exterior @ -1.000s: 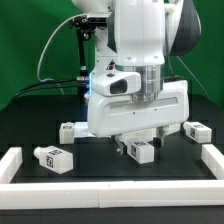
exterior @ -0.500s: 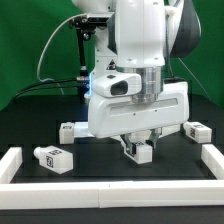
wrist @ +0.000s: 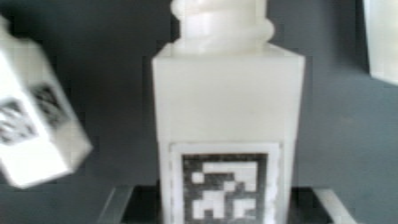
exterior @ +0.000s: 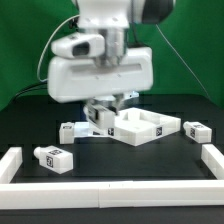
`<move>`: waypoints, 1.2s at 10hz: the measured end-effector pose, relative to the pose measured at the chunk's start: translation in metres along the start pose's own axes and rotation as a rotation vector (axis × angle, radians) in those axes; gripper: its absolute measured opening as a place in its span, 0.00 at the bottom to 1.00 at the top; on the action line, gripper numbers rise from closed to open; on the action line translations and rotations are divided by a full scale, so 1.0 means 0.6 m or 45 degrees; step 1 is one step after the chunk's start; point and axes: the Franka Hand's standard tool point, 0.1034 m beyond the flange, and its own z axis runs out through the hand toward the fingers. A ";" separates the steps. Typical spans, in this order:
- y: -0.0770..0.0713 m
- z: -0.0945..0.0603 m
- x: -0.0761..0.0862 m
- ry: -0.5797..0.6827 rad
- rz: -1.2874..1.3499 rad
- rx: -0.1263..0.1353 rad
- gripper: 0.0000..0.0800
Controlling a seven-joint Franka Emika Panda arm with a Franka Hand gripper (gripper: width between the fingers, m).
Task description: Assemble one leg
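The held leg [exterior: 100,116] [wrist: 215,120] is still above the black tabletop and would fall if I opened now. My gripper should keep holding the leg and lower it about 7 cm first, then let go.
My gripper [exterior: 103,110] is shut on a leg [exterior: 99,121], a chunky white peg with a square tag, and holds it off the black table, just to the exterior view's left of the flat white square panel [exterior: 146,127]. In the wrist view the held leg [wrist: 224,95] fills the middle, its tag between the jaws of the gripper [wrist: 224,203] and its narrow stud end pointing away. Three more legs lie loose on the table: one [exterior: 69,130] beside the held one, one [exterior: 54,157] at the front left and one [exterior: 196,130] at the right.
A low white wall [exterior: 110,190] borders the table at the front and on both sides. Another tagged leg [wrist: 36,115] shows close beside the held one in the wrist view. Green backdrop and cables stand behind the arm.
The arm has lifted and swung to the exterior view's left with the leg in the gripper. The square panel, hidden behind the hand before, now shows.
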 end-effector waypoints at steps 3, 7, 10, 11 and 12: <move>-0.002 0.005 0.001 -0.002 -0.020 0.001 0.36; 0.043 0.026 -0.097 -0.020 -0.066 -0.005 0.36; 0.070 0.039 -0.120 -0.031 -0.031 -0.011 0.36; 0.052 0.040 -0.102 -0.029 -0.019 -0.011 0.36; 0.041 0.044 -0.083 -0.024 -0.015 -0.013 0.36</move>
